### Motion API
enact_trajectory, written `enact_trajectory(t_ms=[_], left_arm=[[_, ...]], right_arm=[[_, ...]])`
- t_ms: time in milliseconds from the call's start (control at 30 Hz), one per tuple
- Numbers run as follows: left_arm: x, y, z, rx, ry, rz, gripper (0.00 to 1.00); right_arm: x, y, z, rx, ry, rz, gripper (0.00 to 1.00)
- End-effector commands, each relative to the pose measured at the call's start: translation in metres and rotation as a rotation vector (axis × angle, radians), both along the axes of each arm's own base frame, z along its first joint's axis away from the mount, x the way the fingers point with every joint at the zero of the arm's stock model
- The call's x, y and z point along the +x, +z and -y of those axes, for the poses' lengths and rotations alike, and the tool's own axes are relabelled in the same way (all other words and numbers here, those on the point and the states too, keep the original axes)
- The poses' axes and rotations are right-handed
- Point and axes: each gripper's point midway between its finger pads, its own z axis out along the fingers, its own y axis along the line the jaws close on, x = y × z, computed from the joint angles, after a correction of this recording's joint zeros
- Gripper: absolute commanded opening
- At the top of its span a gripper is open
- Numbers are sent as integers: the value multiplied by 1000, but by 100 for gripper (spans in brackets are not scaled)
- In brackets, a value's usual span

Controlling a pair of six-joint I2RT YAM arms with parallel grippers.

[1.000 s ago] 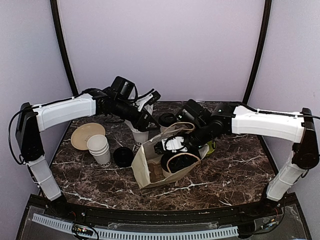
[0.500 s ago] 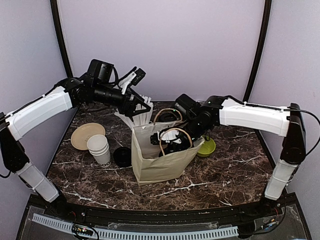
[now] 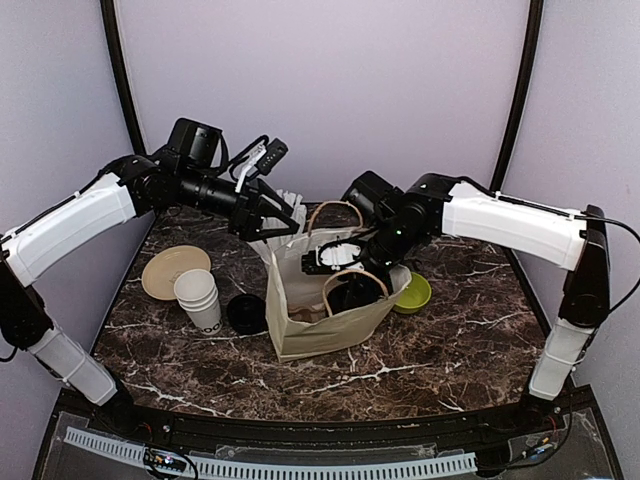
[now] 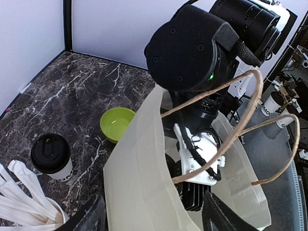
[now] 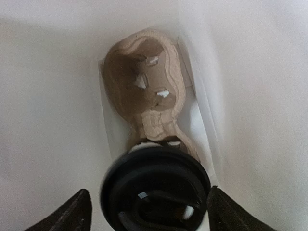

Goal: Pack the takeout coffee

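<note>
My left gripper grabs the bag [image 3: 315, 320] by its rim [image 3: 287, 243] beside the handle next, which leaves the bag's opening free for the takeout coffee.
A beige paper bag [image 3: 315, 320] with brown handles stands upright mid-table. My right gripper [image 3: 352, 290] is down inside it, open around a takeout coffee; the right wrist view shows its black lid [image 5: 156, 190] between my fingers, above a brown cardboard cup carrier [image 5: 144, 86] on the bag's floor. My left gripper [image 3: 280, 222] hovers at the bag's far-left rim, open, with the bag's wall [image 4: 139, 173] running between the spread fingers. A second takeout coffee [image 4: 52, 158] stands on the table beyond the bag.
A stack of lidless white cups [image 3: 198, 298], a loose black lid [image 3: 245, 313] and a tan disc [image 3: 172, 270] lie left of the bag. A green bowl [image 3: 414, 292] sits on its right. A cup of white straws [image 4: 19, 199] stands under my left gripper.
The bag went from lying tilted to standing upright, with my right gripper and cup now reaching down into it. My left arm rose from the straw cup to the bag's rim.
</note>
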Motion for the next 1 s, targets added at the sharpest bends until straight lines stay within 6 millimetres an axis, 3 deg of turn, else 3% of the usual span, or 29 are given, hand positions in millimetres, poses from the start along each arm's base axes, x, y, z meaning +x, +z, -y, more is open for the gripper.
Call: enact_trajectory(t_ms=[0,333,500,667,733,833,967], left_arm=[[-15,-6,6,-3,-78,-16,71],[-6,-13,28,-8,-85,-5,64],[11,-22,37,10,-34,9,42],[18,-21,43,-8,-23,7,8],[18,-20,45,-22,-26,-5,1],[17,-17,47,-35,-32,-15,0],[19,-17,45,-28,-12,-16,0]], right_arm=[[-2,10,-3,13,-19,-40,95],[-7,23,-2,11,2,-48,99],[-18,29,4,14,59,-51,91],[-39,30,16,-8,171,-92,76],[-46,37,17,16,195,-103,70],[-44,57,12,71,185,-71,76],[-33,89,8,118,167,13,92]])
